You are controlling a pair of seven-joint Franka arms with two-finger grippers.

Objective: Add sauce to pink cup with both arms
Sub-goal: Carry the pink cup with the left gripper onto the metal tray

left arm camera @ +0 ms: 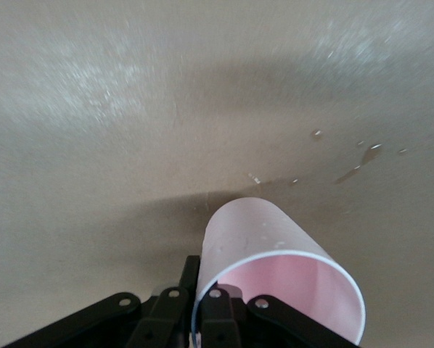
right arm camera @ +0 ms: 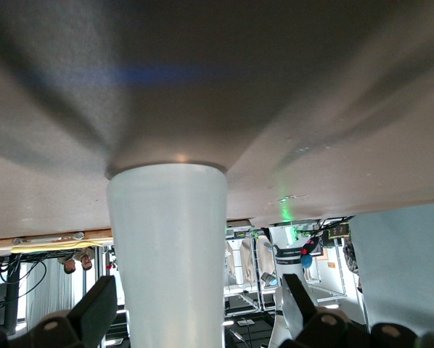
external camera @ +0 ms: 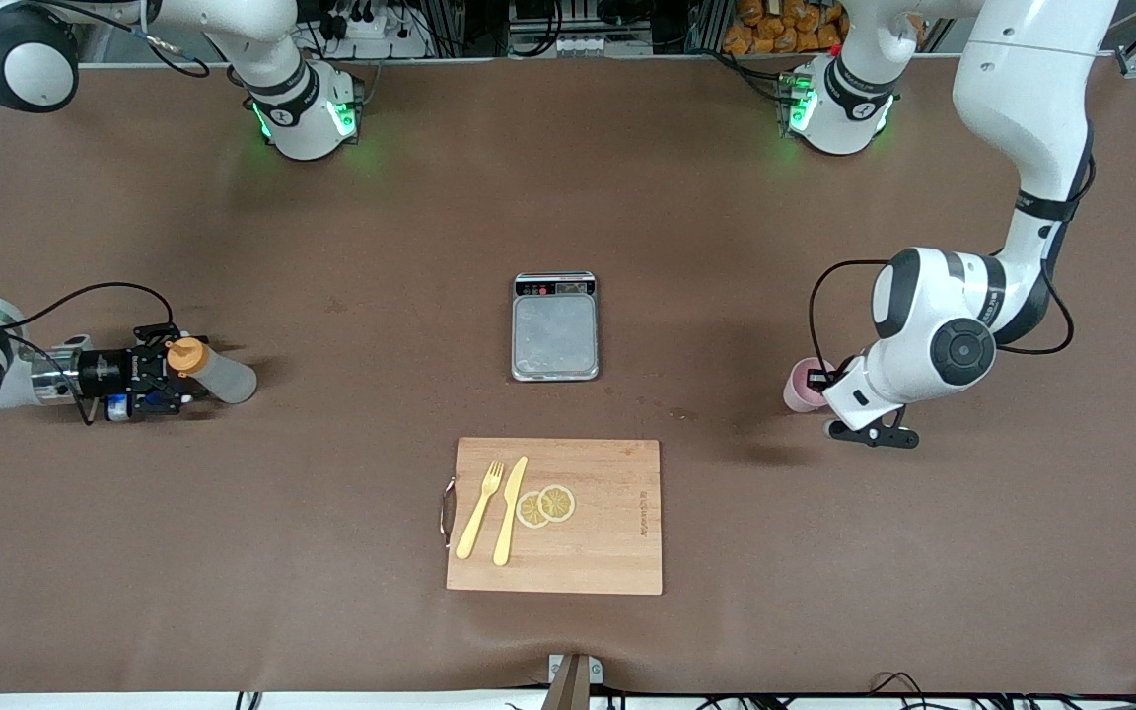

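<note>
The robot's right gripper should grab the sauce bottle next by its translucent body [external camera: 225,375], and the job is to add sauce to the pink cup [external camera: 803,385].
The sauce bottle [external camera: 223,377], translucent whitish with an orange cap, stands on the table toward the right arm's end. My right gripper [external camera: 185,375] lies level at table height with the bottle between its open fingers. In the right wrist view the bottle [right arm camera: 170,246] fills only part of the gap, and one finger [right arm camera: 298,304] stands clear of it. The pink cup [external camera: 803,385] is toward the left arm's end, partly hidden by the left wrist. My left gripper [left arm camera: 200,281] is shut on the wall of the cup [left arm camera: 275,254] at the rim, one finger inside and one outside.
A small silver scale [external camera: 555,333] sits mid-table. Nearer the front camera lies a wooden cutting board [external camera: 607,552] with a yellow fork [external camera: 481,509], a knife [external camera: 510,511] and lemon slices [external camera: 546,505]. A few wet spots [left arm camera: 362,155] mark the table by the cup.
</note>
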